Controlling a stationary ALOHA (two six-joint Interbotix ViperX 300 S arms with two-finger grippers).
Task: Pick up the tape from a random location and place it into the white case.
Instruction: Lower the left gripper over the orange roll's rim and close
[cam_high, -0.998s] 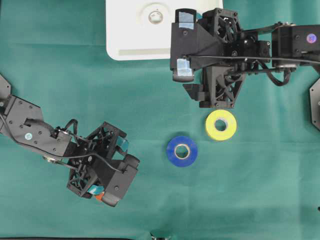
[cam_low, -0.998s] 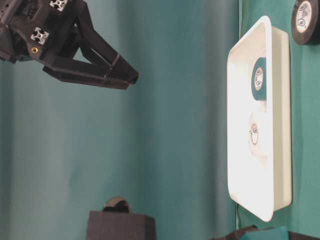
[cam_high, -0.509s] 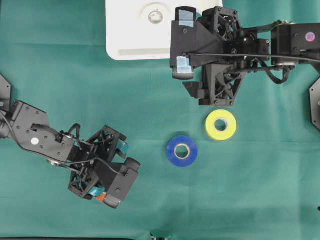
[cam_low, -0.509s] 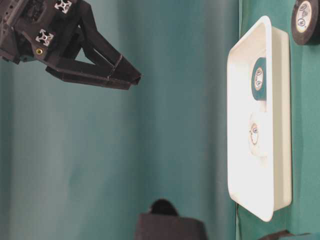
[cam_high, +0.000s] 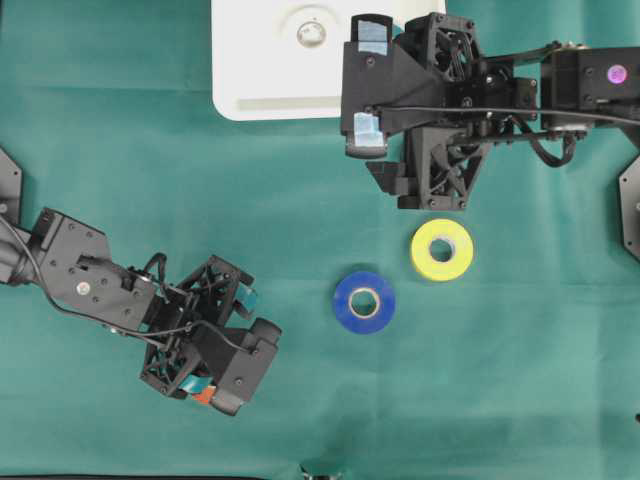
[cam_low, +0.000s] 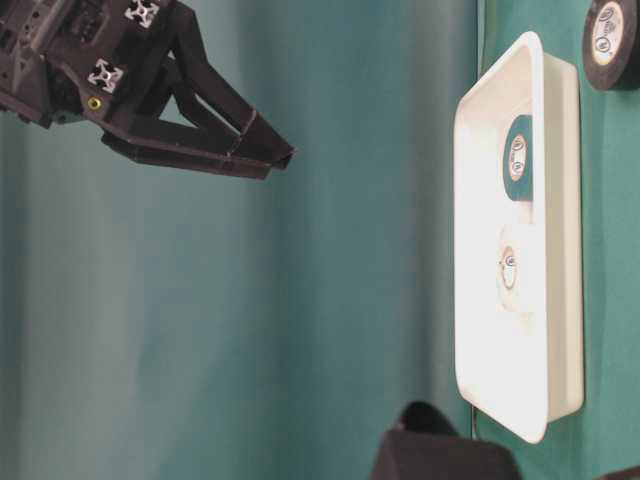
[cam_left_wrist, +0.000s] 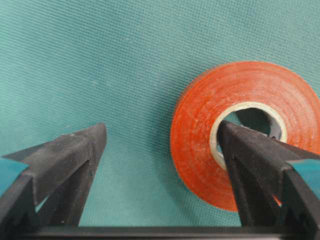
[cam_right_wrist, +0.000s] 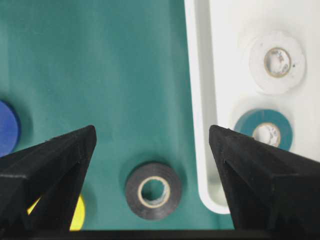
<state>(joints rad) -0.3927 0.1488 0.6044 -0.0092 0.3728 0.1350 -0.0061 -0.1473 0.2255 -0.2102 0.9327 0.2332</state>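
Observation:
My left gripper should close on the orange tape, because one finger reaches into the orange tape's hole (cam_left_wrist: 252, 120) and the other is down beside the tape's rim. Closing now would hold it.
An orange tape roll (cam_left_wrist: 200, 135) lies flat on the green cloth under my left gripper (cam_left_wrist: 162, 127), which is open. One fingertip (cam_left_wrist: 235, 145) sits over the roll's hole and the other stands clear to its left. From overhead, my left gripper (cam_high: 220, 340) covers all but a sliver of the orange roll (cam_high: 201, 394). The white case (cam_high: 265, 95) at the top holds a white roll (cam_high: 311, 33) and a teal roll (cam_right_wrist: 263, 131). My right gripper (cam_right_wrist: 152, 132) hangs open and empty high over a black roll (cam_right_wrist: 152, 191) beside the case's rim (cam_right_wrist: 197, 100).
A blue roll (cam_high: 364, 302) and a yellow roll (cam_high: 442, 250) lie on the cloth right of centre. The right arm (cam_high: 560, 90) reaches in from the right edge. In the table-level view the right gripper (cam_low: 265, 158) is well above the cloth.
The left arm has shifted a little further in over the orange roll, its jaws still open. The right gripper has barely drifted.

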